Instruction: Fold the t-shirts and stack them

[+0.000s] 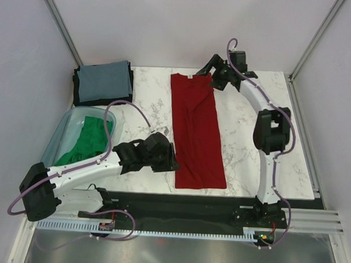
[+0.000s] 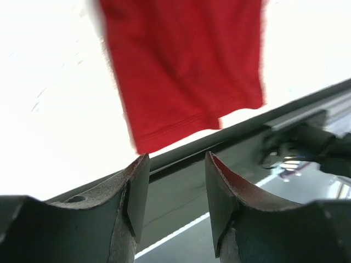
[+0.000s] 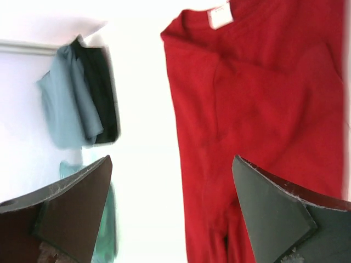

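Observation:
The right gripper grabs the near hem's corner farthest from the basin next, to fold the dark red t-shirt [image 1: 196, 129] toward the collar.
A dark red t-shirt [image 1: 196, 129] lies on the marble table, folded into a long strip, its white neck label [image 1: 190, 77] at the far end. It also shows in the left wrist view [image 2: 186, 60] and the right wrist view [image 3: 263, 109]. My left gripper [image 1: 169, 160] is open and empty, just left of the shirt's near hem. My right gripper [image 1: 216, 80] is open and empty at the shirt's far right corner, by the collar. A grey-blue folded shirt [image 1: 107, 81] lies on a dark folded one [image 1: 77, 91] at the far left. A bright green shirt [image 1: 86, 141] lies in the basin.
A translucent teal plastic basin [image 1: 60, 134] stands at the left table edge, beside the left arm. The table's dark front edge [image 2: 247, 129] runs just below the shirt's hem. Grey walls close in the table at the back and sides.

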Motion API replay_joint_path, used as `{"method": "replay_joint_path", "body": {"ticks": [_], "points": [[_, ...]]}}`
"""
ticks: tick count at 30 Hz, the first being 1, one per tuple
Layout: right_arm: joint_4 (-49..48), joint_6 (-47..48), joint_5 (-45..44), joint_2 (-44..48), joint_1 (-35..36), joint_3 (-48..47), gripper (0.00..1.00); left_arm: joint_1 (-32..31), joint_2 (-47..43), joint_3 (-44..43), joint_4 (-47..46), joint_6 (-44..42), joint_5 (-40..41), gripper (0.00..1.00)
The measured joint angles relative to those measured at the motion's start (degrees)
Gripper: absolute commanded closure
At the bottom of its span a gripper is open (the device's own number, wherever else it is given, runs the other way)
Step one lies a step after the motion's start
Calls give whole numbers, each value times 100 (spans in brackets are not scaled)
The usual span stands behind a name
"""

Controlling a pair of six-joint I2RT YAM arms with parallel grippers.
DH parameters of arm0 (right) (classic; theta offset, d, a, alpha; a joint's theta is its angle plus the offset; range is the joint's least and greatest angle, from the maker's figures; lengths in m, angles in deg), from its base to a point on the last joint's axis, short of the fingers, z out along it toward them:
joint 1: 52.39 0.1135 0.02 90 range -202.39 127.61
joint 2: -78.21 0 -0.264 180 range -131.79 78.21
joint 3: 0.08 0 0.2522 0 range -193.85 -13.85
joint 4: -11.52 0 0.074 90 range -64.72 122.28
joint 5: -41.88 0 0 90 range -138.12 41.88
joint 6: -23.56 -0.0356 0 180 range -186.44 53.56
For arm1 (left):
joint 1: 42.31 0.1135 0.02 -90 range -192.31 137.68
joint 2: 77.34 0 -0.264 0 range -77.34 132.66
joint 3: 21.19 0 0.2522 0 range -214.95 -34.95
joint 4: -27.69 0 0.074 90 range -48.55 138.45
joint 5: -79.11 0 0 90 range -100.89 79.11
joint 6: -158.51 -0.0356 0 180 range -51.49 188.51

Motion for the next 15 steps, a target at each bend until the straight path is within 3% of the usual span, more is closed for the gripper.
{"method": "replay_joint_path", "body": {"ticks": [9, 15], "points": [[293, 415, -907, 4603, -118, 4518, 3, -9, -160, 1099, -101, 494, 109, 48], [831, 455, -1204, 6695, 492, 7685, 5, -94, 227, 1346, -739, 704, 50, 50]]}}
